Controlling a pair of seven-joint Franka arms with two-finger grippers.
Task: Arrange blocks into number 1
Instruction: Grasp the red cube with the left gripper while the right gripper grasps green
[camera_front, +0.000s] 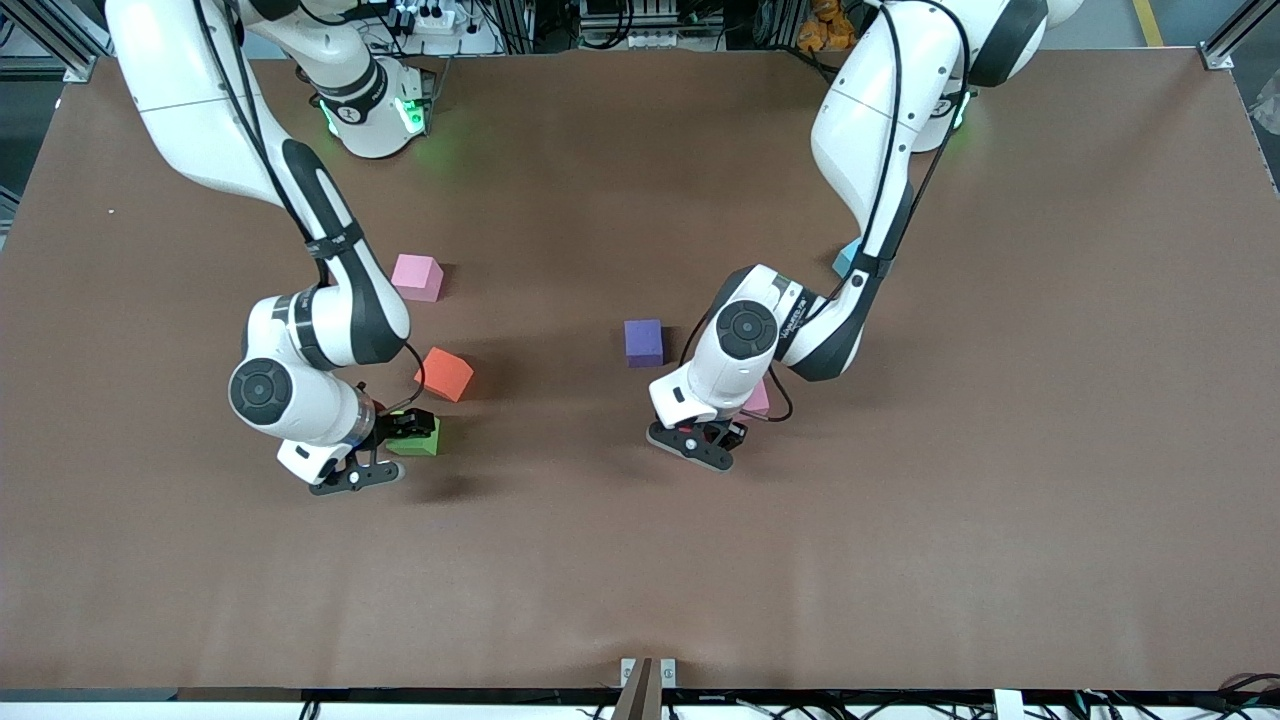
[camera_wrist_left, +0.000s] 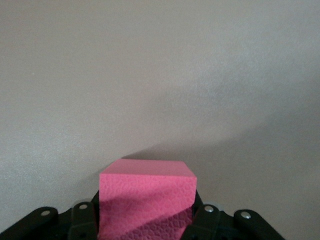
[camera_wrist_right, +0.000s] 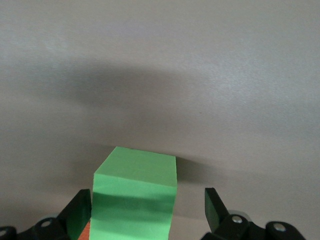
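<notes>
My right gripper grabs the green block (camera_front: 420, 441) by two opposite sides next, to add it to the number 1 column.
My left gripper (camera_front: 722, 436) (camera_wrist_left: 145, 218) is down on the table and shut on a deep pink block (camera_front: 759, 399) (camera_wrist_left: 146, 189), with a finger pressed against each side. My right gripper (camera_front: 404, 432) (camera_wrist_right: 147, 207) is open around a green block (camera_front: 420, 441) (camera_wrist_right: 136, 196); one finger is close against the block and the other stands apart from it. An orange block (camera_front: 445, 374) lies just beside the green one, farther from the front camera. A pale pink block (camera_front: 417, 277) lies farther still. A purple block (camera_front: 644, 342) sits mid-table. A light blue block (camera_front: 846, 259) is partly hidden by the arm on the right of the front view.
The brown table (camera_front: 640, 560) stretches bare from the blocks to its front edge. A small metal bracket (camera_front: 647, 675) sits at the middle of that edge. Both arms hang low over the middle of the table.
</notes>
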